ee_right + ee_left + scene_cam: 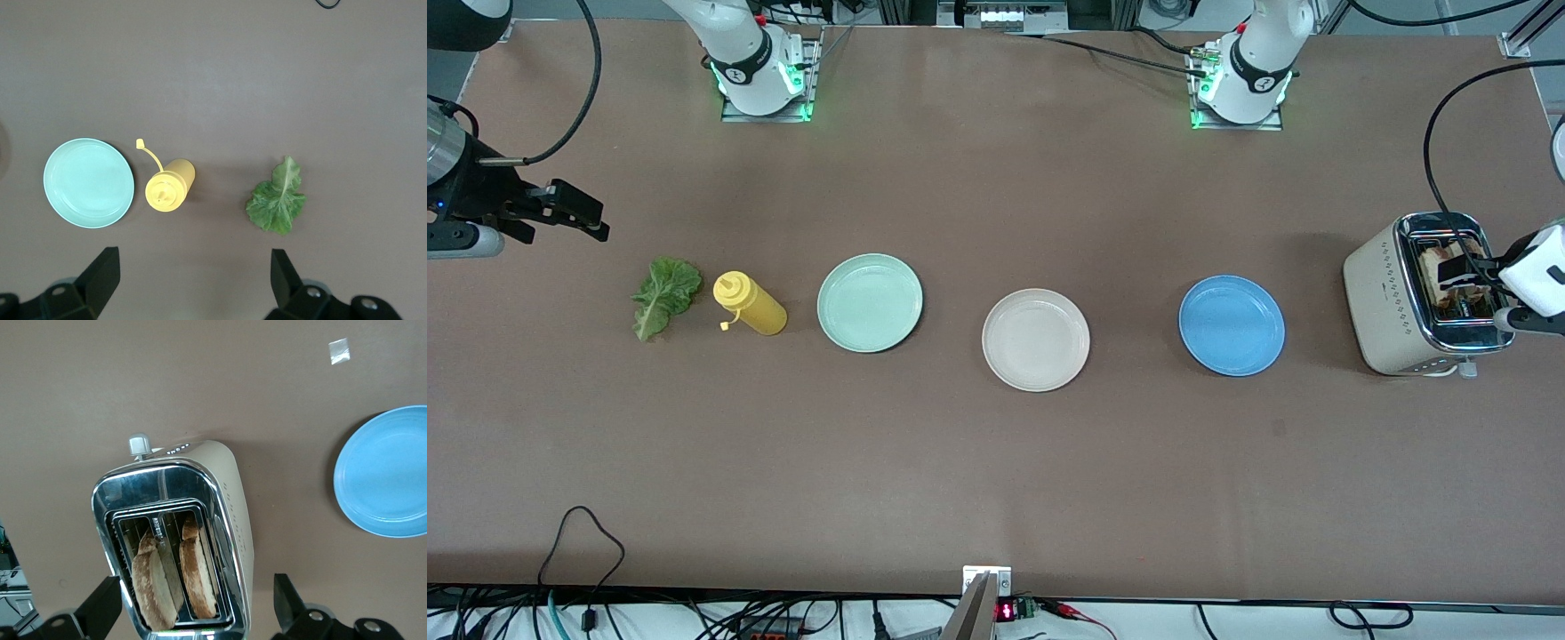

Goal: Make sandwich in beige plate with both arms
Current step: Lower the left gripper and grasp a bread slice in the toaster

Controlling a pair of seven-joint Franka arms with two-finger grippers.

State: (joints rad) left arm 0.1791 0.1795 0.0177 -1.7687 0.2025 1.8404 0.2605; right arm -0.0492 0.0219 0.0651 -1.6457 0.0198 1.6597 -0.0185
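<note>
My left gripper grabs the bread slice by its exposed top crust (pixel 1431 268) next, to start the sandwich on the beige plate (pixel 1036 340).
The beige plate (pixel 1036 340) lies bare at the middle of the table. Two toasted bread slices (pixel 152 580) (pixel 198 570) stand in the slots of a cream toaster (pixel 1392 302) (pixel 230 500) at the left arm's end. My left gripper (pixel 1469 274) (pixel 193 607) hovers open over the toaster, its fingers wide on either side of the slots and touching nothing. A green lettuce leaf (pixel 665 296) (pixel 277 200) lies flat at the right arm's end. My right gripper (pixel 585 218) (pixel 193 280) hangs open and empty over bare table beside the leaf.
A yellow squeeze bottle (pixel 749 304) (pixel 168 187) stands between the lettuce and a mint-green plate (pixel 870 302) (pixel 89 183). A blue plate (pixel 1232 325) (pixel 387 480) sits between the beige plate and the toaster. Cables trail along the table's nearest edge.
</note>
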